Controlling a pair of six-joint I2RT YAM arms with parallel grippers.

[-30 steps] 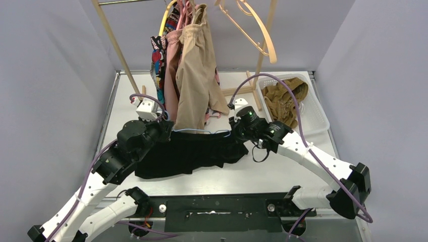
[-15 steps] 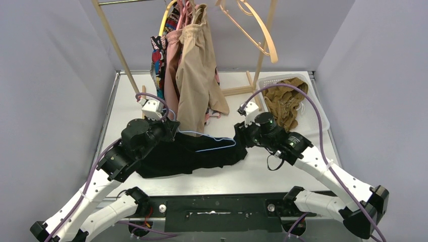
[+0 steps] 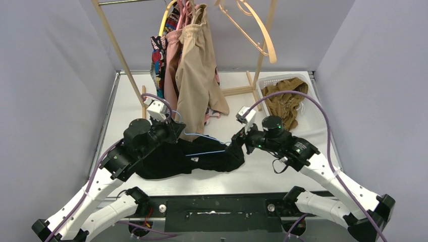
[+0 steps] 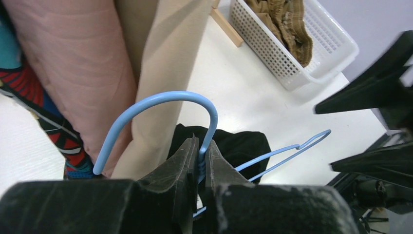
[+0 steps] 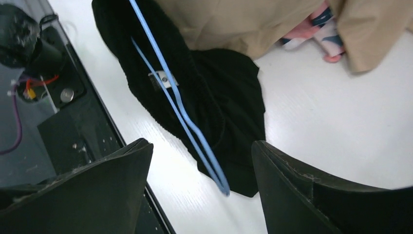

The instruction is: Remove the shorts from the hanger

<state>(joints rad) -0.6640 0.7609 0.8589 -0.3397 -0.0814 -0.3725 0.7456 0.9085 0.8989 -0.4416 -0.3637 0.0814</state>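
Note:
I will grab the light-blue wire hanger (image 4: 165, 96) at its far tip (image 4: 324, 135) with my right gripper next, so the hanger's hook stays free to hang on the bar.
The black shorts (image 3: 202, 160) lie crumpled on the white table between my two arms. A light-blue wire hanger (image 4: 165, 96) rests over them, its long wire arm (image 5: 212, 160) bare on top of the black fabric (image 5: 229, 97). My left gripper (image 4: 201, 146) is shut on the hanger's twisted neck, just below the hook. At the hanger's far tip my right gripper (image 5: 200, 146) hovers open, with the blue wire between its fingers. Beige shorts (image 3: 194, 75), pink shorts (image 3: 172, 65) and comic-print shorts (image 3: 159, 58) hang from the rail behind.
A white basket (image 3: 315, 118) at the back right holds mustard-brown shorts (image 3: 285, 96). An empty wooden hanger (image 3: 255, 30) hangs at the top right. The slanted wooden rack posts (image 3: 121, 55) stand behind the arms. A black base plate (image 3: 217, 206) runs along the near edge.
My right gripper has opened, let go of the black shorts and drawn back to the right. The left gripper has shifted the hanger a little; more blue wire shows.

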